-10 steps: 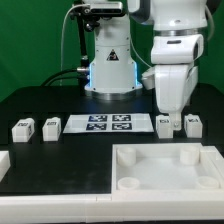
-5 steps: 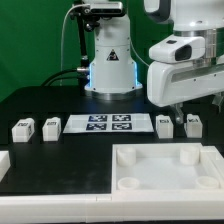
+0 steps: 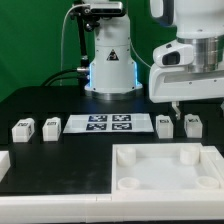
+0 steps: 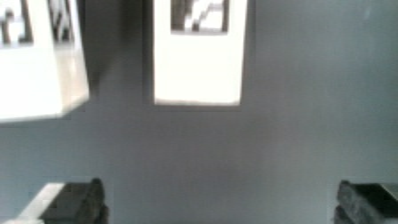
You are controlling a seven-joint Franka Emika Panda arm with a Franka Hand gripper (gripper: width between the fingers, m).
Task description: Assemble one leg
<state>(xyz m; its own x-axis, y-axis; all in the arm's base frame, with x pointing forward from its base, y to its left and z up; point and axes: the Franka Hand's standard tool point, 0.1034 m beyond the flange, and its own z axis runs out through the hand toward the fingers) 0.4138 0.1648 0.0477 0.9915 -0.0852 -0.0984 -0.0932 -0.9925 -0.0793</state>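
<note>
The gripper will next grab the white leg by its tagged body (image 3: 193, 127), so that the leg's tip stays free to go into the white tray's corner socket.
Four small white legs with tags lie on the black table: two at the exterior view's left (image 3: 22, 128) (image 3: 51, 126) and two at its right (image 3: 165, 125) (image 3: 193, 124). My gripper (image 3: 180, 107) hangs a little above the right pair, open and empty. In the wrist view the open gripper (image 4: 221, 205) shows one dark fingertip (image 4: 71, 203) at each side, with bare table between them. Two legs lie ahead of the fingertips, both cut by the frame edge (image 4: 39, 62). Neither leg touches the fingers.
The large white tray-like part with round corner sockets (image 3: 165, 180) lies at the front right. The marker board (image 3: 108, 123) lies in the middle between the leg pairs. The robot base (image 3: 110, 60) stands behind. A white piece (image 3: 3, 160) shows at the left edge.
The gripper has risen from low beside the right pair of legs and the hand has turned. The legs have stayed on the table.
</note>
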